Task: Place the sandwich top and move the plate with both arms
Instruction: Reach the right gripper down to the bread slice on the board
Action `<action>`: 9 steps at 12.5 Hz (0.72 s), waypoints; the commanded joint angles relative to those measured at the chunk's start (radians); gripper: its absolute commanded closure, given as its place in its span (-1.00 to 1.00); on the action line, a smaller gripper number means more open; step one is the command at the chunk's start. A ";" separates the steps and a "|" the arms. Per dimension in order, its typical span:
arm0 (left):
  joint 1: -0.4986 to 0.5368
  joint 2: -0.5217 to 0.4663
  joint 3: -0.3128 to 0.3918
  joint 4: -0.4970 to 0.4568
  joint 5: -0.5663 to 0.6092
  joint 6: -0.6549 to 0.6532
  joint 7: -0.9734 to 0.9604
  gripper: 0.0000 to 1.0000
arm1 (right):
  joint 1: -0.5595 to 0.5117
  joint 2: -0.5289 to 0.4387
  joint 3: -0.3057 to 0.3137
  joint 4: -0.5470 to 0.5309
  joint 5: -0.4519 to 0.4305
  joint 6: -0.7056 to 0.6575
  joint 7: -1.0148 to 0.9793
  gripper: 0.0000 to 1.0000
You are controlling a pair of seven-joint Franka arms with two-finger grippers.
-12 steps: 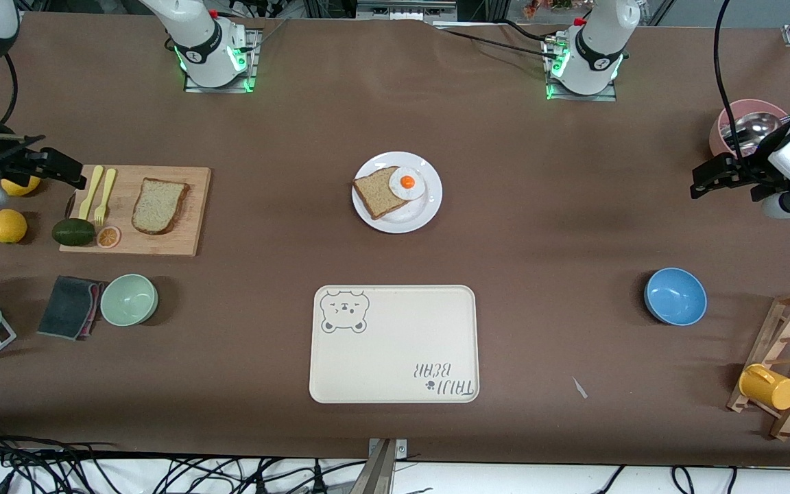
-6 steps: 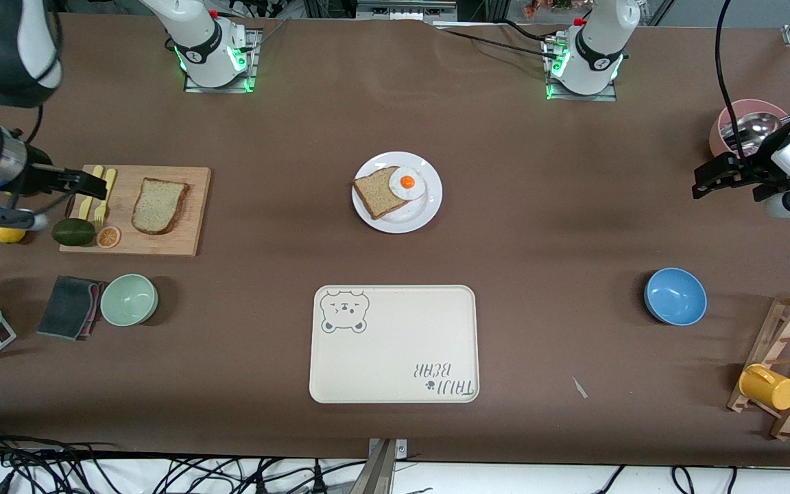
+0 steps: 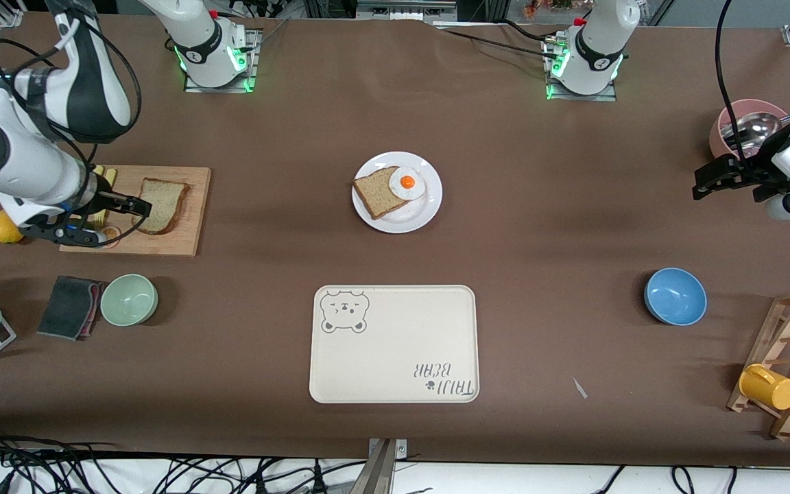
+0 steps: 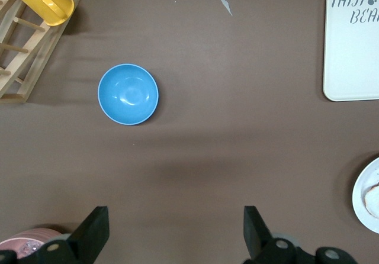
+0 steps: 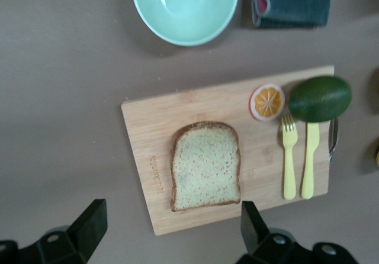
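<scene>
My right gripper is to grab the sandwich top by its crust edge [image 3: 166, 182] next, so that it can top the egg sandwich on the white plate [image 3: 409, 218].
The sandwich top [image 3: 160, 204] lies flat on a wooden cutting board [image 3: 182, 237] at the right arm's end of the table. It shows as a pale speckled slice [image 5: 206, 164] in the right wrist view. My right gripper [image 3: 124, 219] hovers open over the board beside the slice, with nothing between its fingers [image 5: 89, 225]. The white plate [image 3: 409, 218] sits mid-table and carries a browner slice [image 3: 376, 192] with a fried egg [image 3: 407, 182]. My left gripper [image 3: 698, 182] waits open and empty over the left arm's end of the table, its fingers [image 4: 98, 228] wide apart above bare tabletop.
The board also holds an avocado [image 5: 320, 98], an orange slice [image 5: 267, 102] and a yellow fork and knife [image 5: 296, 163]. A mint bowl [image 3: 129, 299], a dark cloth [image 3: 69, 307], a cream bear tray [image 3: 393, 357], a blue bowl [image 3: 675, 296], a pink bowl [image 3: 745, 127] and a rack with a yellow cup [image 3: 769, 387] stand around.
My right arm has swung in from the table's end, bringing its open gripper over the cutting board beside the bread slice. The left arm has barely moved.
</scene>
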 commanded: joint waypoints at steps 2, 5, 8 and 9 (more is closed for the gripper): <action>0.000 0.009 -0.004 0.022 0.017 -0.010 0.000 -1.00 | -0.002 0.040 -0.005 -0.058 -0.041 0.033 0.075 -0.80; -0.012 0.010 -0.008 0.022 0.015 -0.001 0.001 -1.00 | 0.001 0.091 -0.003 -0.079 -0.062 0.105 0.225 -0.61; -0.009 0.012 -0.008 0.022 0.003 -0.001 -0.003 -1.00 | 0.014 0.165 -0.003 -0.084 -0.164 0.180 0.371 -0.53; -0.007 0.014 -0.008 0.022 0.001 -0.001 0.000 -1.00 | 0.014 0.175 -0.003 -0.089 -0.164 0.193 0.403 -0.48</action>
